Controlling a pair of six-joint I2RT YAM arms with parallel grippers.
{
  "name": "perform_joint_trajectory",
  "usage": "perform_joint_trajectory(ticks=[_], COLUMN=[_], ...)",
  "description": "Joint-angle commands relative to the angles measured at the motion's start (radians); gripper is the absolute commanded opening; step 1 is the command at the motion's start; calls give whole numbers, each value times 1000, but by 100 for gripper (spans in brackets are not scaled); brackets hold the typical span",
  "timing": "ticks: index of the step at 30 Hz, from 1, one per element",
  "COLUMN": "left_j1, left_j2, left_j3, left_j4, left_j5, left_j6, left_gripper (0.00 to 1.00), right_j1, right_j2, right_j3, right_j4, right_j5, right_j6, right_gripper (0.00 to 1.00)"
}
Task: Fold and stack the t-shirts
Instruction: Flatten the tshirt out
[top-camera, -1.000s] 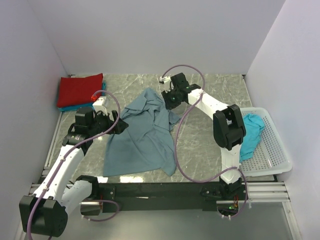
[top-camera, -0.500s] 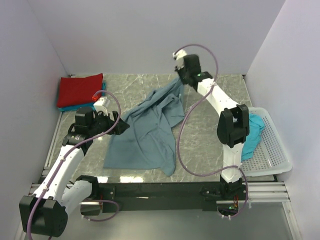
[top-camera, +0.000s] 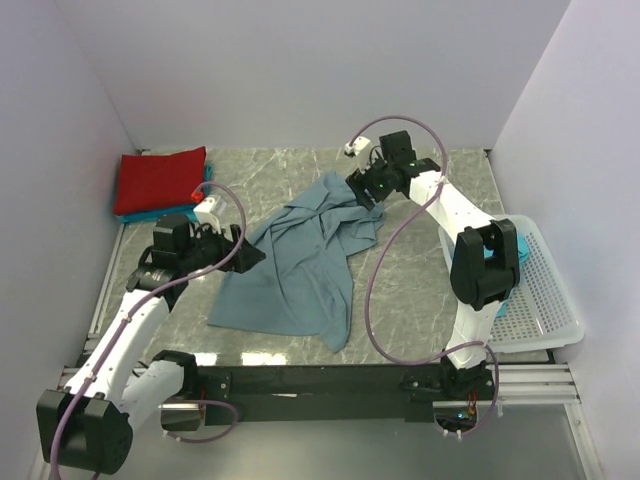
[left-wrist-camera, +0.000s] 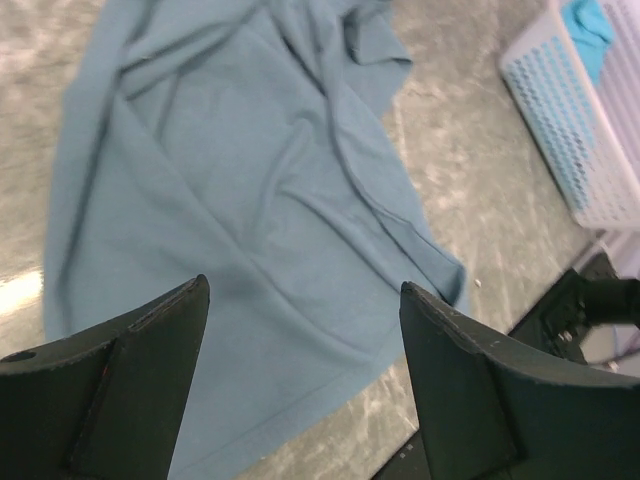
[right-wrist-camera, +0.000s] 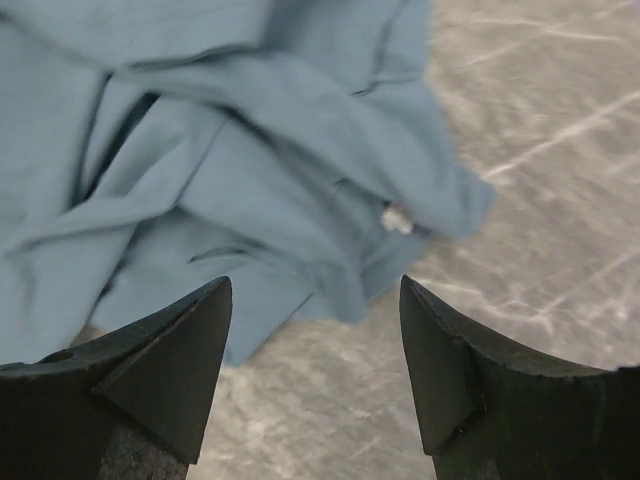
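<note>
I should next grab the bunched edge near the white label with my right gripper, so that I can spread the slate-blue t-shirt (top-camera: 300, 265) for folding.
A slate-blue t-shirt (top-camera: 300, 265) lies rumpled in the middle of the marble table, its top part bunched toward the back. In the right wrist view the bunched cloth (right-wrist-camera: 250, 150) shows a small white label (right-wrist-camera: 397, 218). My right gripper (top-camera: 362, 188) (right-wrist-camera: 315, 285) hovers open just above that bunched edge, holding nothing. My left gripper (top-camera: 250, 255) (left-wrist-camera: 302, 290) is open over the shirt's left side (left-wrist-camera: 270, 200), apart from the cloth. A folded red t-shirt (top-camera: 160, 180) rests on a turquoise one (top-camera: 170, 213) at the back left.
A white perforated basket (top-camera: 550, 300) (left-wrist-camera: 570, 110) stands at the right edge with a teal t-shirt (top-camera: 522, 242) (left-wrist-camera: 590, 20) inside, partly hidden by my right arm. White walls close in the left, back and right sides.
My right gripper carried the shirt's top edge up and toward the back right, then opened and let it drop in a bunch. The left arm has stayed still.
</note>
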Motion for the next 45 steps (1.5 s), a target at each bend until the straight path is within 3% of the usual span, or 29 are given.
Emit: perform_joint_trajectory(ticks=[1,4,5,11,14,20,24,28,33,36,37,38,39,40,41,45], left_j1=[-32,-101,-188,-561,-677,-781,-814,-844,-848,-848,-848,-847,-847,-845,-839,-724], left_j2=[12,90,115,277,391,612,764,815,822,812,807,798,778,764,749,620], left_j3=[7,-2,7,82,136,237,346,401,388,371,369,366,366,369,380,421], left_j4=[62,92,64,72,95,171,76,-13,-5,10,9,7,-9,-22,-39,-180], left_j5=[80,160,137,-131,-260,-336,-449,-537,-492,-445,-442,-433,-436,-451,-484,-557], left_j6=[-2,-71,-77,-215,-265,-342,-324,-321,-328,-330,-330,-329,-322,-318,-303,-232], left_gripper=[83,82,82,82,81,79,76,74,59,44,38,28,21,14,0,0], right_j1=[-6,-12,-17,-53,-55,-55,-55,-53,-53,-53,-55,-55,-53,-53,-52,-40], right_j2=[5,54,63,120,164,233,285,312,350,368,368,367,356,353,355,388], right_j3=[4,47,55,133,170,239,292,314,341,371,375,380,383,391,438,708], right_j4=[-104,-188,-208,-288,-319,-317,-336,-336,-345,-375,-380,-377,-373,-369,-377,-440], right_j5=[-100,-76,-66,-102,-86,-43,-33,-13,-10,-14,-20,-22,-22,-19,-2,65], right_j6=[-97,-162,-188,-242,-249,-213,-196,-171,-148,-134,-131,-127,-113,-107,-99,-70], right_gripper=[75,74,74,74,73,71,69,64,55,36,17,5,0,0,0,0])
